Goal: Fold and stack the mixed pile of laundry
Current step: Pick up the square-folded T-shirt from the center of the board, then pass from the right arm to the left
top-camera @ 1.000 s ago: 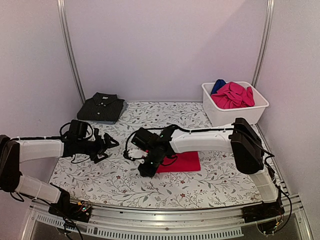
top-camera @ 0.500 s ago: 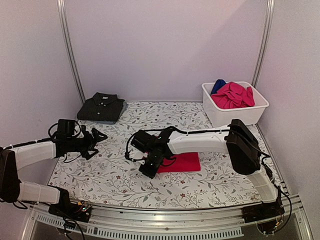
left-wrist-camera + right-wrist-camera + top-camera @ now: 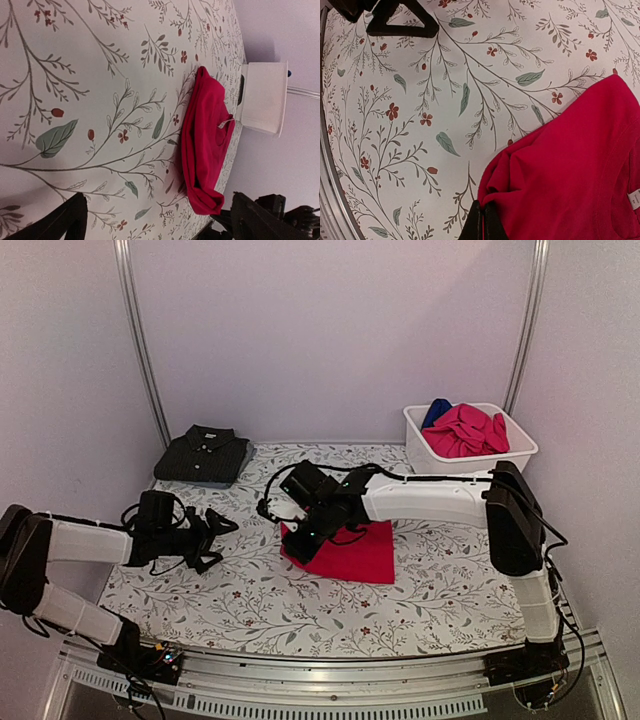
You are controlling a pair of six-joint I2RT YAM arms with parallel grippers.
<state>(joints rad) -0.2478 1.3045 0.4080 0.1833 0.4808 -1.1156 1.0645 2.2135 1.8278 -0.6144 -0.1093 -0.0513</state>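
Next, my left gripper grabs the red tee's folded side edge (image 3: 285, 541) facing it, beside the raised corner, to stack the tee on the polo (image 3: 203, 453).
The red tee (image 3: 350, 552) lies mid-table on the floral cloth. My right gripper (image 3: 297, 536) is shut on its left corner and holds that corner slightly raised; in the right wrist view the closed fingertips (image 3: 482, 224) pinch the bunched red edge (image 3: 570, 175). My left gripper (image 3: 217, 539) is open and empty, low over the cloth to the left of the tee and apart from it. Its wrist view (image 3: 157, 205) shows the tee (image 3: 207, 135) ahead. The folded dark charcoal polo (image 3: 203, 453) sits at the back left. The magenta garment (image 3: 466, 430) and the blue one (image 3: 437, 410) lie in the tub.
The white plastic tub (image 3: 470, 468) stands at the back right and also shows in the left wrist view (image 3: 262, 97). The floral leaf-patterned cloth (image 3: 240, 600) covers the table. Metal frame posts stand at the back corners. The left gripper shows in the right wrist view (image 3: 395, 20).
My right gripper has moved away from the near edge with the tee's left corner, and the tee now lies larger and skewed. My left gripper drew back left, then returned right.
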